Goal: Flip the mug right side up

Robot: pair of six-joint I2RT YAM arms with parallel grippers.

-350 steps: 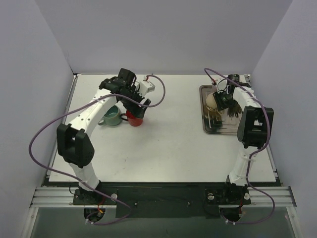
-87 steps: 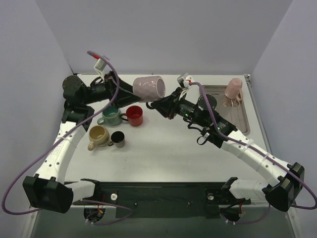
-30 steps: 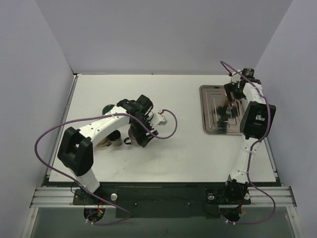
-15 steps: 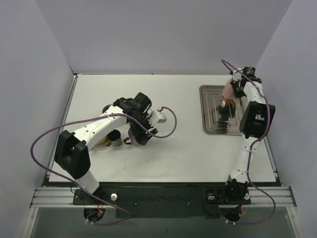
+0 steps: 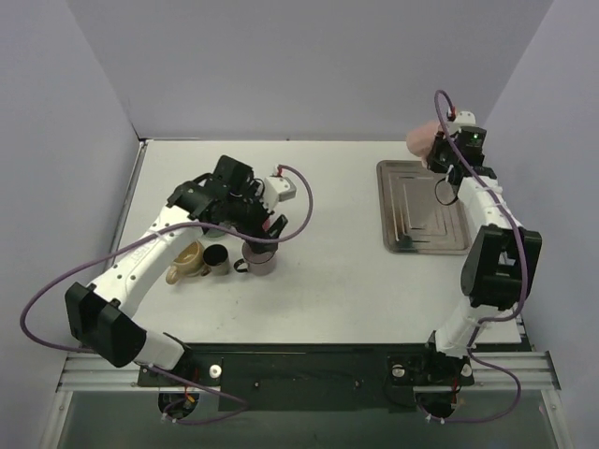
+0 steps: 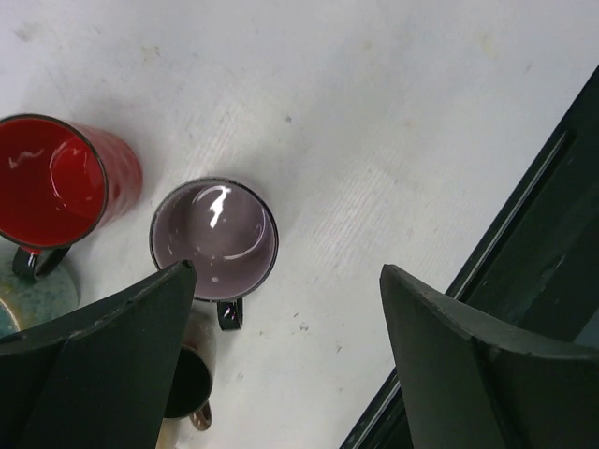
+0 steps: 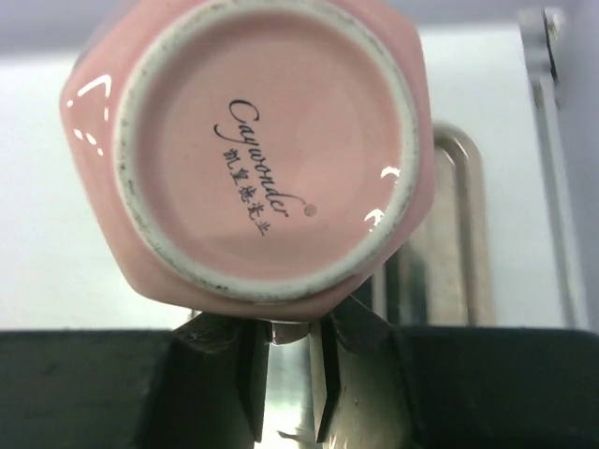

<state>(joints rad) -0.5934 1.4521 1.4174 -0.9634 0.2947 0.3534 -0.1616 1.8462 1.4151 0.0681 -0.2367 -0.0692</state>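
My left gripper needs to grab the pink mug (image 5: pixel 423 140) by its rim next, across from its lettered base. The mug's base is then free to be set upright.
A pink mug (image 5: pixel 423 140) hangs in the air over the far end of the metal tray (image 5: pixel 426 224). My right gripper (image 5: pixel 445 152) is shut on its handle. In the right wrist view the mug's base (image 7: pixel 271 150), with printed lettering, faces the camera, and the gripper (image 7: pixel 290 351) pinches the handle just below it. My left gripper (image 5: pixel 258 223) is open and empty above a mauve mug (image 5: pixel 259 256). That mug stands upright on the table, and in the left wrist view (image 6: pixel 213 238) it is beside the left finger (image 6: pixel 94 365).
A red mug (image 6: pixel 56 182) stands just behind the mauve mug, and a teal mug (image 6: pixel 19 299), a small black mug (image 5: pixel 217 258) and a tan mug (image 5: pixel 185 260) stand clustered left of these two. The table's near edge (image 6: pixel 524 243) runs along the right of the left wrist view.
My right gripper has lifted the pink mug off the tray, up and toward the far end. My left gripper has risen away from the mauve mug, which stays on the table.
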